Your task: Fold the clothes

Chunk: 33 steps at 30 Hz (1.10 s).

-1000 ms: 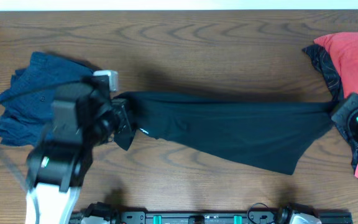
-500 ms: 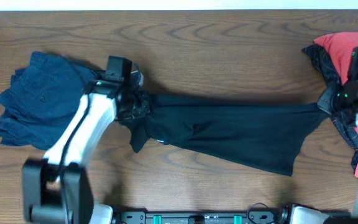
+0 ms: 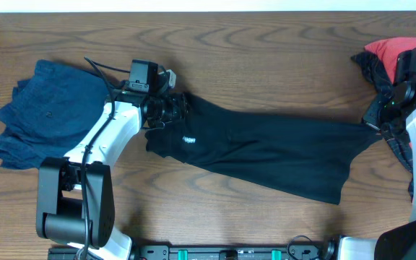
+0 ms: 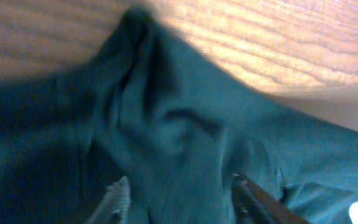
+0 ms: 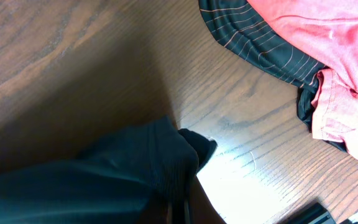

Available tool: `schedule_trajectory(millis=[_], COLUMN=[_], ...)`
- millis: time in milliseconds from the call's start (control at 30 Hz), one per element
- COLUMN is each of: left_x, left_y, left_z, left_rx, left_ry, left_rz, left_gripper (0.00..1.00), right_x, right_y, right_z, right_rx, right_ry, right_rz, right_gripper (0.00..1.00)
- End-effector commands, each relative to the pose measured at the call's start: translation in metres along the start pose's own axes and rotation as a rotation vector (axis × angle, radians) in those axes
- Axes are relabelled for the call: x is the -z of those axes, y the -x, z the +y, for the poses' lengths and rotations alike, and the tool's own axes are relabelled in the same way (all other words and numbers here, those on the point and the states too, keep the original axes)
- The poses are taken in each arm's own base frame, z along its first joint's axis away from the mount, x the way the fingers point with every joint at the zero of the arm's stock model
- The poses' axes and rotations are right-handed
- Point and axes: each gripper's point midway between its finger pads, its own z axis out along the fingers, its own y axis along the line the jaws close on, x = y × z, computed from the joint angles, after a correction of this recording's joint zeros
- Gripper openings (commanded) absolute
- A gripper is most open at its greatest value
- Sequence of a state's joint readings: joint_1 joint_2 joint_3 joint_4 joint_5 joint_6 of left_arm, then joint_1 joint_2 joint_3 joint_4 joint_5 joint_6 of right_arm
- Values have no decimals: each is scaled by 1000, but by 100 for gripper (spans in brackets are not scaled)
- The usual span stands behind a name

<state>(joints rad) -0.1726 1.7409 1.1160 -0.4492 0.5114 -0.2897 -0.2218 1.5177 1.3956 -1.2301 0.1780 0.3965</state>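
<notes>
My left gripper is to grab the black shirt's rumpled end [image 3: 182, 117] [image 4: 175, 180] near the logo next, opposite my right gripper's corner of the shirt. Then both grippers can stretch the shirt between them for folding.
The black shirt [image 3: 266, 152] lies stretched across the table from left to right, its small white logo [image 3: 189, 140] showing near the left end. My left gripper [image 3: 172, 108] stands open over that left end. In the left wrist view its fingers [image 4: 122, 196] are spread above the rumpled shirt [image 4: 166, 112], gripping nothing. My right gripper [image 3: 373, 121] is shut on the shirt's right corner. The right wrist view shows the shirt [image 5: 104, 180] bunched and pinched at the gripper [image 5: 179, 214], just above the wood.
A navy garment [image 3: 45, 112] lies crumpled at the far left, beside my left arm. A red garment [image 3: 396, 54] lies on a dark striped one [image 3: 378, 72] at the far right, close to my right gripper. Bare wooden table [image 3: 266, 58] lies behind the shirt.
My left gripper has carried the shirt's left end a little right and away, then opened and let it go; the logo now shows. My right gripper has moved lower, still holding.
</notes>
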Motion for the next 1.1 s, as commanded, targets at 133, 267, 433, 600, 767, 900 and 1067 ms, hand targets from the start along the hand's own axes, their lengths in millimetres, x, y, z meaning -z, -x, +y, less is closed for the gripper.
schedule_trajectory(millis=[133, 267, 433, 600, 767, 900, 1067], left_x=[3, 2, -7, -24, -33, -33, -34], left_y=[-8, -10, -20, -39, -47, -44, -35], left_z=[-1, -3, -11, -14, -10, -11, -16], left_rx=[14, 12, -11, -19, -7, -12, -6], left_ry=[-16, -16, -18, -4, 8, 3, -13], left_rz=[32, 39, 72, 150, 185, 174, 135], left_gripper=[58, 58, 57, 53, 40, 22, 7], right_x=[-2, -2, -2, -2, -2, -2, -2], right_y=[3, 3, 3, 2, 2, 2, 2], right_z=[-9, -9, -9, -9, -9, -9, -9], right_rx=[-5, -4, -4, -3, -3, -4, -4], right_ry=[-33, -33, -33, -34, -35, -35, -34], right_rz=[-11, -11, -10, -7, -7, -7, -7], right_gripper=[1, 1, 1, 1, 1, 1, 1])
